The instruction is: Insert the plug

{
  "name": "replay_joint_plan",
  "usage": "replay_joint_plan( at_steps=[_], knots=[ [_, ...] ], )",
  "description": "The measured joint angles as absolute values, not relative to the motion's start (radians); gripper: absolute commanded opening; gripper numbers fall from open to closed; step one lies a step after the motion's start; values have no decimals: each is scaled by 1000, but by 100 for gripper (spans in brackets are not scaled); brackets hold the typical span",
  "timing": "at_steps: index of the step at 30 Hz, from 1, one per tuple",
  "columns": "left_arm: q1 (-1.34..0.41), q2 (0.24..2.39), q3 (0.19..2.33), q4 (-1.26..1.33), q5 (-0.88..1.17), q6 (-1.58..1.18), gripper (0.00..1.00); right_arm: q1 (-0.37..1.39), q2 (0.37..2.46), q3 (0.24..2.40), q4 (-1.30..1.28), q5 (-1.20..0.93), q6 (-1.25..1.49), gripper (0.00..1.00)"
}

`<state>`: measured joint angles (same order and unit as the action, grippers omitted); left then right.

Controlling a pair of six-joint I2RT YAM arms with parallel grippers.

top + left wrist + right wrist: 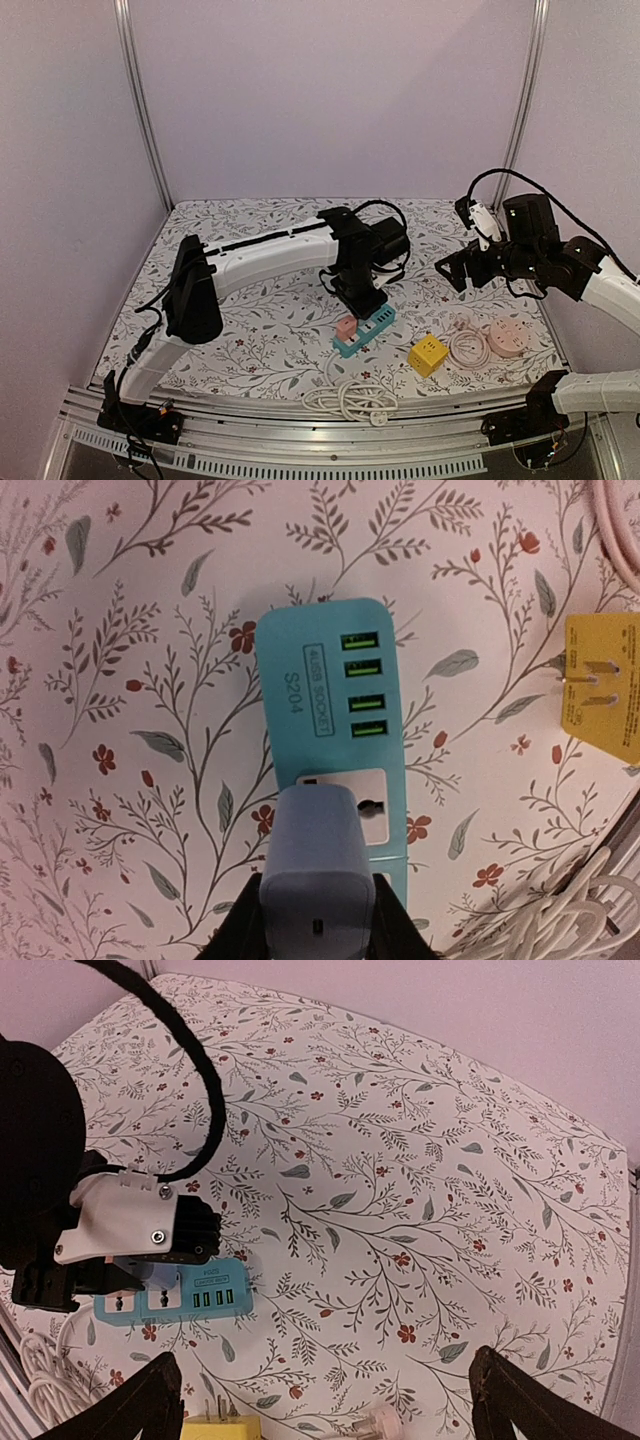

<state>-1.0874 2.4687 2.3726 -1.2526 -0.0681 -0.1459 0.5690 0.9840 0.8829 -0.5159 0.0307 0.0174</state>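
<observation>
My left gripper should stay closed for now, as the plug is above the white socket (372, 805) with a slot of the socket uncovered and would end loose on the power strip. I should move the gripper about 5 cm to the left and about 3 cm back toward my base first, then let go of the plug.
My left gripper (358, 300) is shut on a pale blue-grey plug block (320, 865), one black finger (240, 930) on each side of it. The plug stands over the white socket (372, 805) of the teal power strip (364, 331), next to the strip's green USB ports (362, 685). It covers most of the socket, and its prongs are hidden. The strip also shows in the right wrist view (200, 1295). My right gripper (455, 268) is open and empty, raised above the table's right side, with its fingers wide apart (335, 1410).
A yellow adapter (427, 354) lies prongs-up to the right of the strip. A pink round power strip (507, 342) with a coiled cord (468, 347) lies further right. A white cable bundle (350, 400) is at the front edge.
</observation>
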Motion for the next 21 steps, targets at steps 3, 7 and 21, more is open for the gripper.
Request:
replay_joint_plan(
  at_steps=[3,7,21],
  knots=[
    [-1087,2469,2371,-1254,-68,-139,0,569,984,882,-516,31,17,99],
    [-1087,2469,2373,-1256,-68,-114,0,569,984,873,-514,30,17,99],
    [-1090,2506,2388,-1262,-73,-96,0,569,1086,912,-504,-36,-72,99]
  ],
)
